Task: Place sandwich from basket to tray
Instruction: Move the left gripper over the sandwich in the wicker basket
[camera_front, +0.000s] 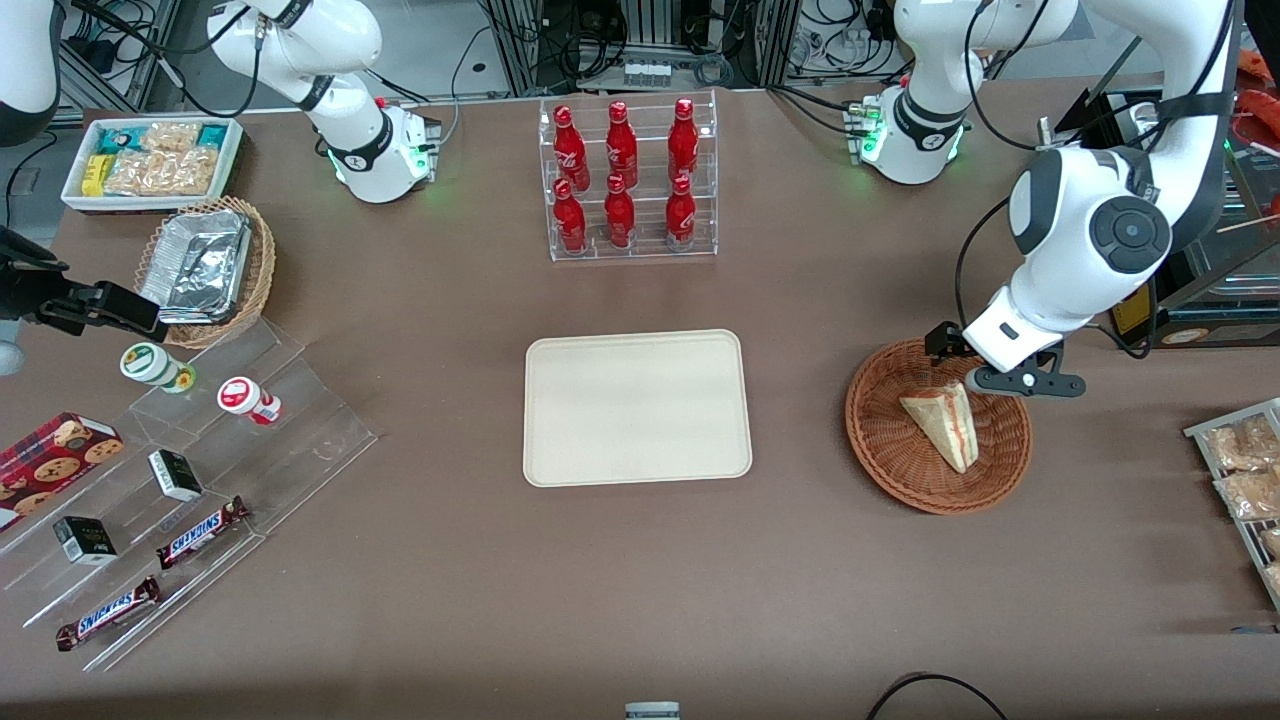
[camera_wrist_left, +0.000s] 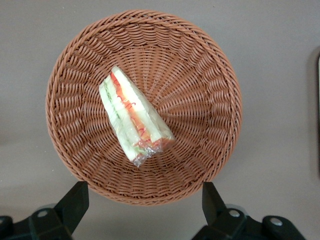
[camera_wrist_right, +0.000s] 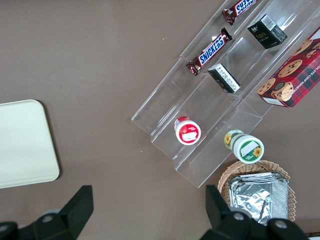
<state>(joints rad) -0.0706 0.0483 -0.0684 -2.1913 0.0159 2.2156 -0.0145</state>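
My left gripper should next grab the end with the crumpled wrap (camera_front: 925, 402) to pick up the sandwich. Then I should put the sandwich on the cream tray (camera_front: 636, 409).
The sandwich (camera_front: 945, 425) is a pale clear-wrapped wedge with red, orange and green filling. It lies in the round reddish-brown wicker basket (camera_front: 893, 465) toward the working arm's end of the table. The left gripper (camera_front: 990, 372) hangs open and empty above the basket's rim, on the part farther from the front camera. In the left wrist view the sandwich (camera_wrist_left: 134, 117) lies in the middle of the basket (camera_wrist_left: 200, 75), and the gripper (camera_wrist_left: 144, 205) has its black fingers (camera_wrist_left: 75, 200) spread wide, clear of the sandwich. The cream-beige tray (camera_front: 636, 407) lies bare at the table's centre.
A clear rack of red bottles (camera_front: 627, 180) stands farther from the front camera than the tray. A clear stepped stand (camera_front: 200, 470) with snacks, a tan basket of foil trays (camera_front: 205, 265) and a white bin (camera_front: 150, 160) lie toward the parked arm's end. A rack of packets (camera_front: 1240, 470) is beside the basket.
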